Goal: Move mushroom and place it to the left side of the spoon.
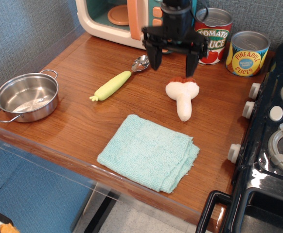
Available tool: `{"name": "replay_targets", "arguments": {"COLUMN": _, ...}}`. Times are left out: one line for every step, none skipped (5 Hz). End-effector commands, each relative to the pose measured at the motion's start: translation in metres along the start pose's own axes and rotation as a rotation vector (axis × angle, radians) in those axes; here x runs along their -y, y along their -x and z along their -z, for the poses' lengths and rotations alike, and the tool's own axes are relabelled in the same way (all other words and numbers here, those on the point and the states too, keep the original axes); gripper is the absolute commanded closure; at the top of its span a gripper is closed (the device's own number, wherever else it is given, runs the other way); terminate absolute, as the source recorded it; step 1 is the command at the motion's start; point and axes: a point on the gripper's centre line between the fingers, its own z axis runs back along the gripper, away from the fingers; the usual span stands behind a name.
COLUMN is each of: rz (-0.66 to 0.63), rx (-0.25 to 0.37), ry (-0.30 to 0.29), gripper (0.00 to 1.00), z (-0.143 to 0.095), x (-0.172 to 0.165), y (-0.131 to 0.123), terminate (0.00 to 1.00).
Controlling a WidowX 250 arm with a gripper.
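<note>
Next, my gripper picks up the mushroom by its orange-brown cap (182, 81) to set it beside the spoon (118, 81).
The mushroom (183, 97) lies on the wooden counter right of centre, its white stem pointing toward the front and its orange-brown cap toward the back. The spoon (118, 81) lies to its left, with the shiny bowl at the back right and the yellow-green handle tip at the front left. My gripper (173, 65) is open and empty, fingers pointing down. It hovers just behind and slightly left of the mushroom's cap, with the right finger (190, 65) close above the cap.
A steel pot (27, 96) stands at the left edge. A folded teal cloth (149, 151) lies at the front. A toy microwave (127, 19) with its door closed, a tomato sauce can (214, 36) and a pineapple can (248, 53) stand at the back. A black toy stove (277, 136) fills the right.
</note>
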Motion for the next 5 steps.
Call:
{"name": "replay_targets", "arguments": {"rz": -0.041, "rx": 0.015, "ry": 0.030, "gripper": 0.00, "z": -0.001, "x": 0.006, "y": -0.006, "terminate": 0.00}}
{"name": "replay_targets", "arguments": {"rz": -0.047, "rx": -0.003, "ry": 0.054, "gripper": 0.00, "z": 0.005, "x": 0.011, "y": -0.001, "terminate": 0.00}}
{"name": "replay_targets", "arguments": {"rz": -0.048, "rx": -0.014, "ry": 0.044, "gripper": 0.00, "z": 0.016, "x": 0.010, "y": 0.004, "terminate": 0.00}}
{"name": "replay_targets", "arguments": {"rz": -0.050, "rx": -0.023, "ry": 0.034, "gripper": 0.00, "z": 0.024, "x": 0.008, "y": 0.006, "terminate": 0.00}}
{"name": "replay_targets", "arguments": {"rz": -0.051, "rx": -0.027, "ry": 0.028, "gripper": 1.00, "z": 0.028, "x": 0.004, "y": 0.009, "terminate": 0.00}}
